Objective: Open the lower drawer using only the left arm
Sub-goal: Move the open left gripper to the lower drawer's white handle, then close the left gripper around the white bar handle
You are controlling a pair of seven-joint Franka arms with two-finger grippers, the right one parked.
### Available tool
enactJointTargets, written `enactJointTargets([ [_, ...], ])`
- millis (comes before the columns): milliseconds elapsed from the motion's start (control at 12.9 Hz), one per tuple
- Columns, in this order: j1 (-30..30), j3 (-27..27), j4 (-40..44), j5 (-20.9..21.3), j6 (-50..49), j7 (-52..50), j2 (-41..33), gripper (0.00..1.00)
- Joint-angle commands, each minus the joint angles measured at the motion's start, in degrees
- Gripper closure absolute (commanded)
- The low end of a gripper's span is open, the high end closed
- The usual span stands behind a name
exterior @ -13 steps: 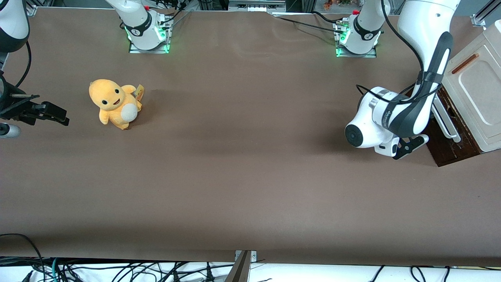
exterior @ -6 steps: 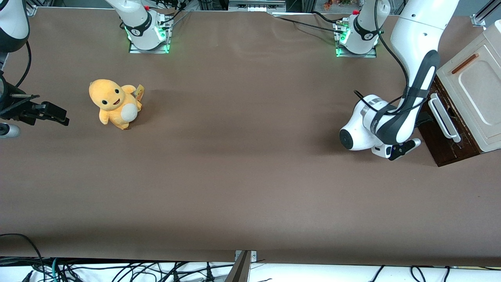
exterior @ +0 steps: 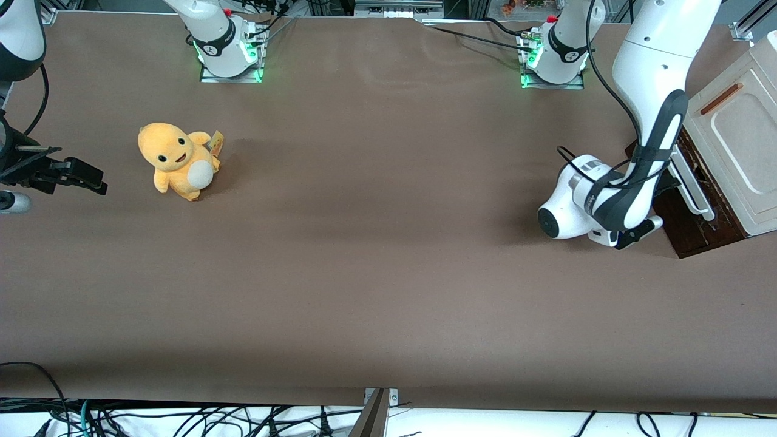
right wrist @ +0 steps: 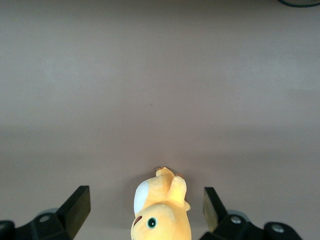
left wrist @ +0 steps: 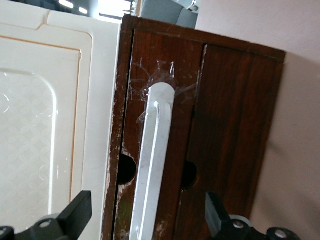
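Note:
Next, my left gripper will grab the dark wood drawer by its white bar handle to open the drawer.
The cream cabinet stands at the working arm's end of the table. Its upper drawer has a dark brown wood front with a white bar handle that also shows in the front view. The front sits close against the cabinet body. The left arm bends down in front of the drawer, its white wrist low over the table. The gripper is open and faces the drawer front. One black fingertip shows on each side of the handle, and neither touches it.
A cream recessed panel with an orange-brown strip handle sits above the drawer front. A yellow plush toy sits on the brown table toward the parked arm's end. Two arm bases stand along the table edge farthest from the front camera.
The left arm's wrist drew a little away from the cabinet, then came back toward it. The arm now covers part of the handle again. The drawer front has not visibly moved.

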Motion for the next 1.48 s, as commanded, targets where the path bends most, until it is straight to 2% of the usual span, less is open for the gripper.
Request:
enactJointTargets([
  [0, 0.0, -0.1, 0.1, 3.5, -3.0, -0.6, 2.5, 0.0],
  [777, 0.7, 0.0, 0.1, 5.2, -5.3, 0.0, 4.8, 0.0],
  [1088, 2.8, 0.0, 0.0, 7.6, -5.4, 0.3, 4.6, 0.03],
  [1321, 3.5, 0.0, 0.1, 7.7, -5.2, 0.3, 4.6, 0.04],
  [1399, 3.5, 0.0, 0.2, 7.7, -5.2, 0.3, 4.6, 0.07],
])
